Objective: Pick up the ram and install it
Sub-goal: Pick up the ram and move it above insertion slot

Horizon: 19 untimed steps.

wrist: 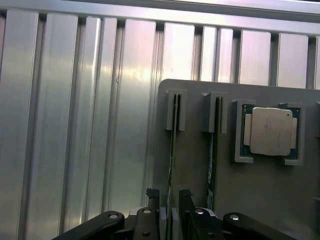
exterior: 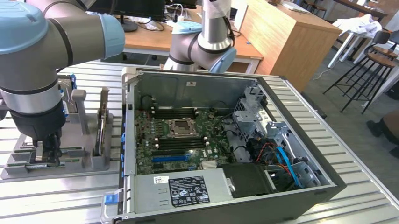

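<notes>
My gripper takes hold of the ram by the bare middle of its long edge [wrist: 169,200] next to install it, since the ram's ends sit inside the holder's slots.
The grey holder [wrist: 190,175] carries two green ram sticks standing on edge in its slots. My gripper [wrist: 169,200] is down over the ram [wrist: 172,150], with one black fingertip [wrist: 153,199] on each side of its thin edge and a small gap showing, so it is open. The twin stick [wrist: 212,155] stands in the neighbouring slot. In the exterior view the gripper [exterior: 46,151] is low over the holder [exterior: 81,140] at that view's left, and the twin stick [exterior: 100,133] stands beside it.
An open computer case [exterior: 134,140] lies beside the holder, with the motherboard [exterior: 181,137], its empty CPU socket [exterior: 182,127], black slot rails [exterior: 177,113] and a blue slot [exterior: 169,158]. A loose CPU [wrist: 270,131] rests in the holder. The ribbed metal table [wrist: 75,125] surrounds everything.
</notes>
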Available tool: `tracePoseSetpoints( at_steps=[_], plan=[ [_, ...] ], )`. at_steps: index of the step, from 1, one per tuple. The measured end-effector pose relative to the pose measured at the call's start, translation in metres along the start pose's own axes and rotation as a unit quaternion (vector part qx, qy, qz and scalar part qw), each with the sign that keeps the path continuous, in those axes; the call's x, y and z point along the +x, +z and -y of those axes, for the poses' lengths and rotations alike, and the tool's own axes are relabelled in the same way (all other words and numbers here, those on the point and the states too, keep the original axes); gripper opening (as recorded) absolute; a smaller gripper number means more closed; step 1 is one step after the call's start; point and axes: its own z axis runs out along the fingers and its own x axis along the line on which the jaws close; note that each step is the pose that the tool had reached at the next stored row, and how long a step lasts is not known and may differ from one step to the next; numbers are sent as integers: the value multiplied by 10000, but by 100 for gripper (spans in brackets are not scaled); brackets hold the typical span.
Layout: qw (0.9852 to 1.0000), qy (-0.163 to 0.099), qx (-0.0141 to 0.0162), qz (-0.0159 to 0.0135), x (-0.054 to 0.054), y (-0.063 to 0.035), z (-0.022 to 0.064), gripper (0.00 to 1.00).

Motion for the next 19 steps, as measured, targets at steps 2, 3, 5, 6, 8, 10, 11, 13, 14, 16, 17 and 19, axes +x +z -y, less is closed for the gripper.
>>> tracePoseSetpoints(
  at_steps=[2,3,5,6,8,10,11,13,14,16,17,19],
  plan=[
    [10000,-1,-1,2,1,-1,1,30],
    [10000,-1,-1,3,1,-1,2,30],
    [10000,-2,-1,4,1,0,2,30],
    [10000,-1,0,5,1,4,3,30],
    [10000,-2,0,5,1,14,3,30],
    [10000,-2,0,5,1,25,4,30],
    [10000,-2,-1,4,1,29,3,30],
    [10000,-2,-2,4,1,29,3,30],
    [10000,-2,-1,4,1,30,3,30],
    [10000,-2,-1,5,1,31,4,30],
    [10000,-2,1,6,1,33,10,30],
    [10000,-2,1,5,2,34,19,30]
  ],
)
